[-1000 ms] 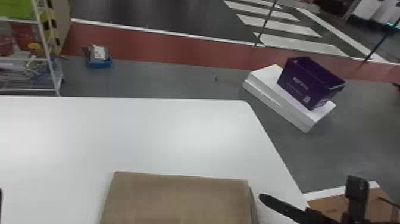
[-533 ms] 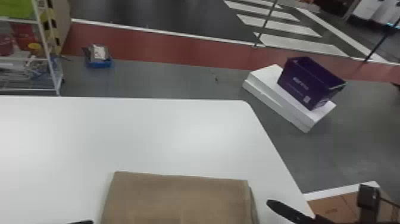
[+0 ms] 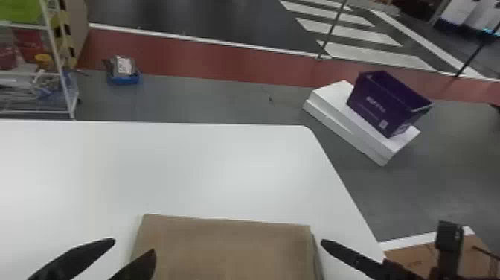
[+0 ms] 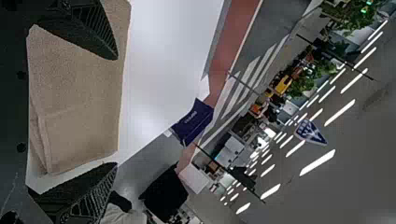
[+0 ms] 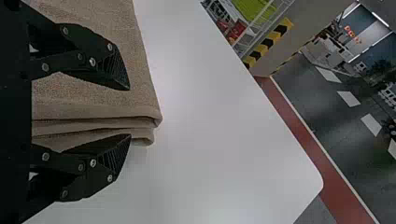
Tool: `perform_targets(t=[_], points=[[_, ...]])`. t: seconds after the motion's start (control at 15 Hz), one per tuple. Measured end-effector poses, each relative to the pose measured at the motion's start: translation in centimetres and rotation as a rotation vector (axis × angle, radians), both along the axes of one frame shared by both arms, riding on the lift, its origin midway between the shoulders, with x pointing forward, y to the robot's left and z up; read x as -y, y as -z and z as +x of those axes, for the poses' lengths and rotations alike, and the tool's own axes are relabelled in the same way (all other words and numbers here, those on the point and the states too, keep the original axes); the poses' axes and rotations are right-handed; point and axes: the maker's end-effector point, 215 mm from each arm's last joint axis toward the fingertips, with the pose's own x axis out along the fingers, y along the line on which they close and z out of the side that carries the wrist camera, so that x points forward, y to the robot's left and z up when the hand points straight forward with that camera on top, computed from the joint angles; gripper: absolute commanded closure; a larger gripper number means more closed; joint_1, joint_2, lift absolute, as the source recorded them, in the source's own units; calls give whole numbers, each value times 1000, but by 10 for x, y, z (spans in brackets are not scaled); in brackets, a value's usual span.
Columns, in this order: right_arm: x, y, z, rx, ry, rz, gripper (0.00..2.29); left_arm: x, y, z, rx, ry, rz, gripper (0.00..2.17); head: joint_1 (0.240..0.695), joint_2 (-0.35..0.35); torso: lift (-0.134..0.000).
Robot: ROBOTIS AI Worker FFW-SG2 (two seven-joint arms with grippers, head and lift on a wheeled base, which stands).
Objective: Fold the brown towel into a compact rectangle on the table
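Observation:
My right gripper should next pinch the towel by its folded edge to fold it, since only its stacked layers stand up at the towel's side.
The brown towel lies folded flat at the table's near side, its top a smooth rectangle. Over its left edge is my left gripper, fingers apart, one outside the edge and one over the cloth. In the left wrist view the left gripper stands open, the towel behind its fingers. My right gripper is just off the towel's right edge. Seen from the right wrist, the right gripper is open, one finger over the towel, the other beside its stacked, layered edge.
The white table extends beyond the towel, its right edge slanting past the right gripper. On the floor are a purple bin on white boxes, a cardboard box at lower right, and a shelf rack at far left.
My left gripper has come in from the left to the towel's left edge. The right gripper shifted slightly right, then back left toward the towel. The towel looks unmoved.

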Motion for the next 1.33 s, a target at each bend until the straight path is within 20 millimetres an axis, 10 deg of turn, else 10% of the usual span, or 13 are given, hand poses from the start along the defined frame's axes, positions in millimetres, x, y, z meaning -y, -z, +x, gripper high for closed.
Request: perform_targets(t=[0.33,0.87,1.33], points=[[4,1,3,5,8,-20,1949,31,6,3,56,-55,26,1619,695,-350,-124],[21,0,0,16,39,-21,1949,113,55,4,106,-24,131,1619,695,-350,-124],[25,-4,1,25,47,-23,1949,95,100,19,129,-131,331,1619,695,-350,-124]])
